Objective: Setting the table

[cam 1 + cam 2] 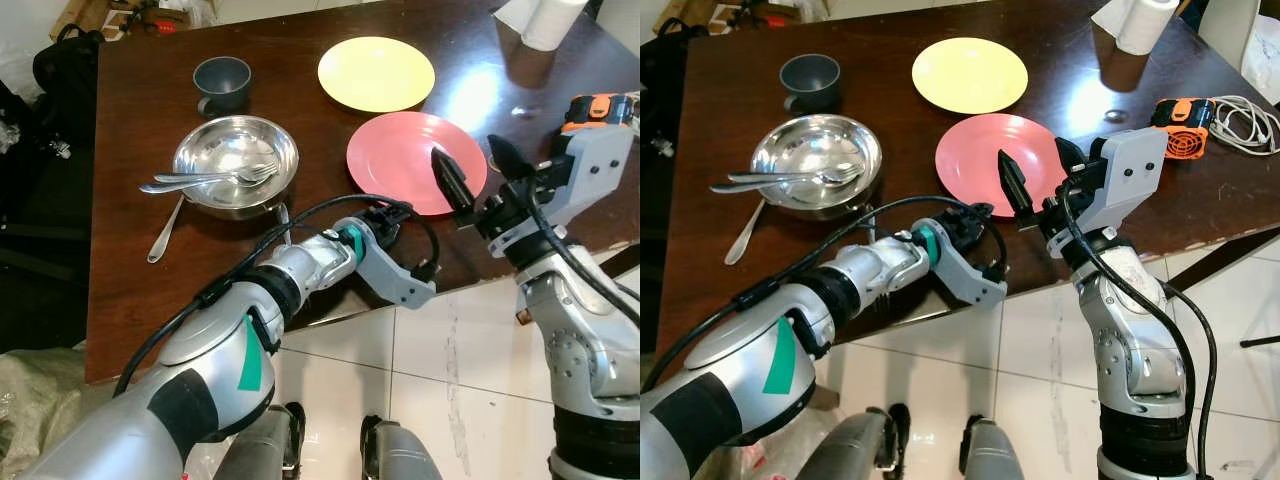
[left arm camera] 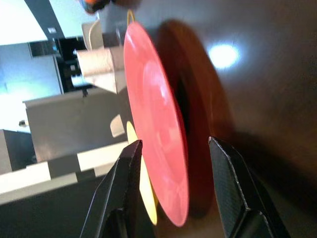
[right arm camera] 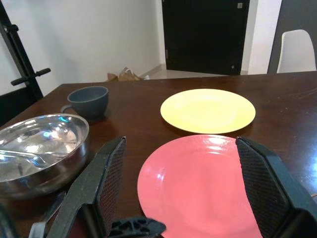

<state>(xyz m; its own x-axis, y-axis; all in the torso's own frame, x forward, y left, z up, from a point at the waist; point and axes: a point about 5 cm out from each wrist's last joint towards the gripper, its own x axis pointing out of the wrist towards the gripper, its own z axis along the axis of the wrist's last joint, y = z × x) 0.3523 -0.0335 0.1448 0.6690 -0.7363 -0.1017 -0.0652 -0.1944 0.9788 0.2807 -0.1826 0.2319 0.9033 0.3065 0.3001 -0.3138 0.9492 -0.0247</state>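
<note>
The left gripper pinches the pink plate by its thin raised rim next, since the plate's broad side spreads wider than the open fingers.
On the dark wooden table a pink plate lies near the front edge, with a yellow plate behind it. To the left are a grey cup and a steel bowl with a fork and a spoon across it. Another spoon lies beside the bowl. My left gripper is at the table's front edge, open, facing the pink plate's near rim. My right gripper hovers open over the plate's right side, holding nothing.
A paper towel roll stands at the far right corner of the table. An orange and black device with white cables lies on the right edge. A utensil handle pokes out near the bowl. White tiled floor lies below.
</note>
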